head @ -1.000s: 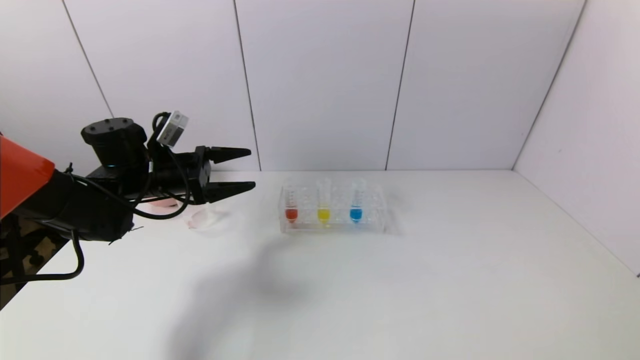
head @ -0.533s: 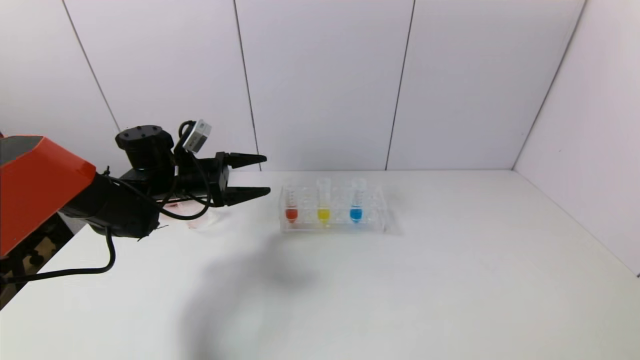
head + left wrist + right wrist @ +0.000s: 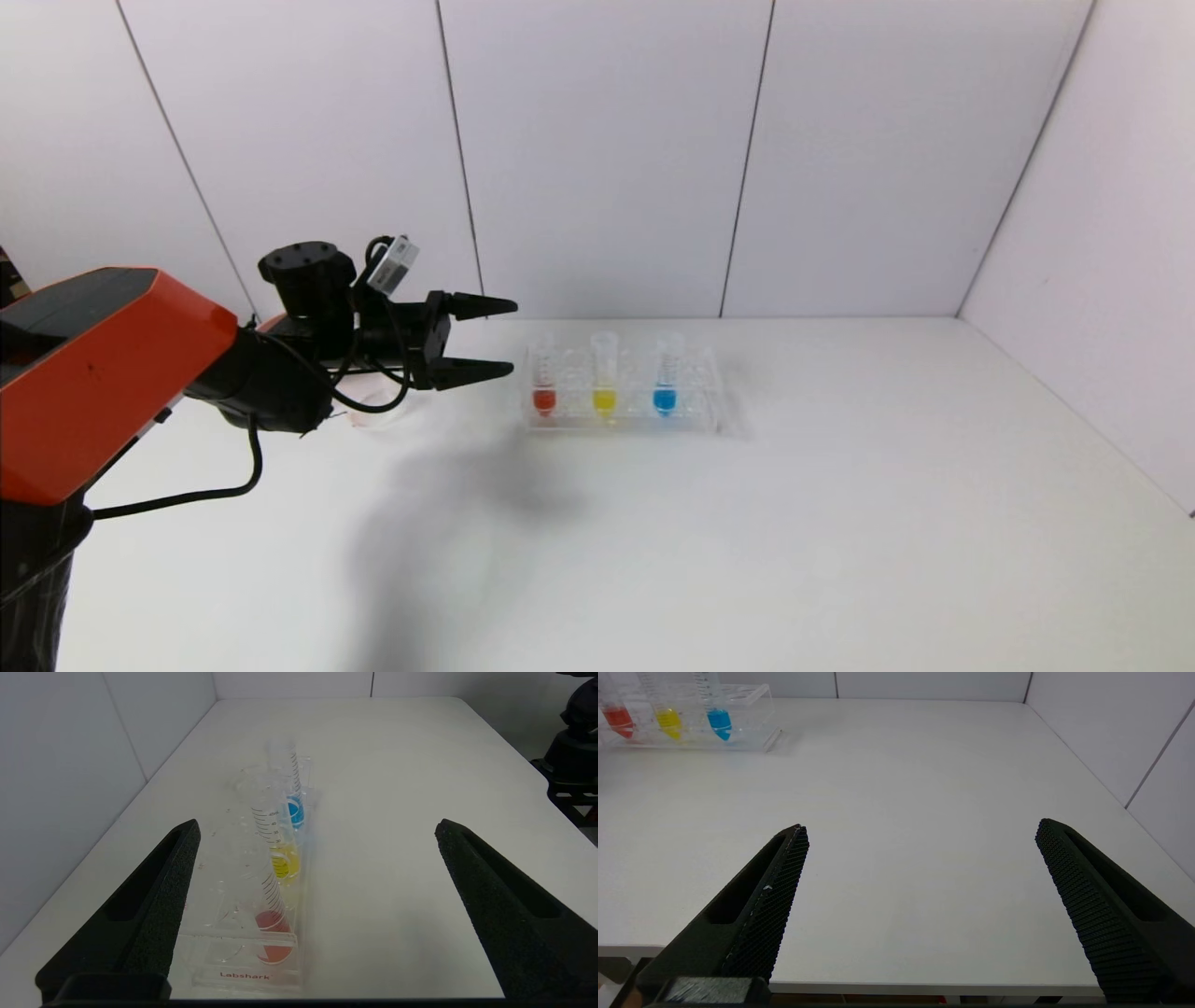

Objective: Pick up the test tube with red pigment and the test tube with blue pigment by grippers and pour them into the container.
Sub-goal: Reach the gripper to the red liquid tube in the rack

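Observation:
Next, the left gripper grabs the red test tube by its upper part below the tube's rim [image 3: 543, 352], since the clear rack surrounds the tube's lower end.
The test tube with red pigment [image 3: 543, 399] and the test tube with blue pigment [image 3: 664, 399] stand upright in a clear rack [image 3: 695, 411]. My left gripper [image 3: 513, 338] is open and empty, hovering just left of the rack's red end. In the left wrist view [image 3: 317, 828] the red tube [image 3: 273, 933] is nearest, off to one side of the gap, and the blue tube [image 3: 293, 812] is farthest. The clear container [image 3: 378, 417] shows only partly, below the left gripper. My right gripper [image 3: 922, 828] is open and empty over the table's front edge, outside the head view.
A yellow-tipped tube [image 3: 604, 401] stands between the red and blue ones. The pink bowl is mostly hidden behind the left arm. White walls close the back and right side. The right arm's base [image 3: 574, 742] shows in the left wrist view.
My left gripper has moved right, toward the rack's red end, and stays open. The tubes and rack have not moved.

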Tool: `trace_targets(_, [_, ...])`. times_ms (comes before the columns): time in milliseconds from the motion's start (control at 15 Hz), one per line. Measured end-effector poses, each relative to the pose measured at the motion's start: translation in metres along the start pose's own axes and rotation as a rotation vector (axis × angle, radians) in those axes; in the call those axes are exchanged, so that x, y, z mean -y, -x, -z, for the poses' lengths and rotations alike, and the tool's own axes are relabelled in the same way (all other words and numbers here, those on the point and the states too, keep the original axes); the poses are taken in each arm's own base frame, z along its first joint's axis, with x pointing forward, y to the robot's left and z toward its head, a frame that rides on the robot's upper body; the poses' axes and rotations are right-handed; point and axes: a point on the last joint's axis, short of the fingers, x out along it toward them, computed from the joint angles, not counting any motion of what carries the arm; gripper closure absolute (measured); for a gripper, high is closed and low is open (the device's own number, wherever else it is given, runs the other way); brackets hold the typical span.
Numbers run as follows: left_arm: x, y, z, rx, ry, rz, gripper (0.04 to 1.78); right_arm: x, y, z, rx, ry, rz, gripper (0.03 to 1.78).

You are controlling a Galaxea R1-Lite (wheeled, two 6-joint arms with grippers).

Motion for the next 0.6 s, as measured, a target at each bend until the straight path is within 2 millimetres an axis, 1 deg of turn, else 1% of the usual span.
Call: trace_targets(600, [-0.016, -0.024, 0.023, 0.005, 0.038, 0.047, 0.06, 0.0, 0.0, 0.0, 0.0, 0.0, 0.0, 0.04])
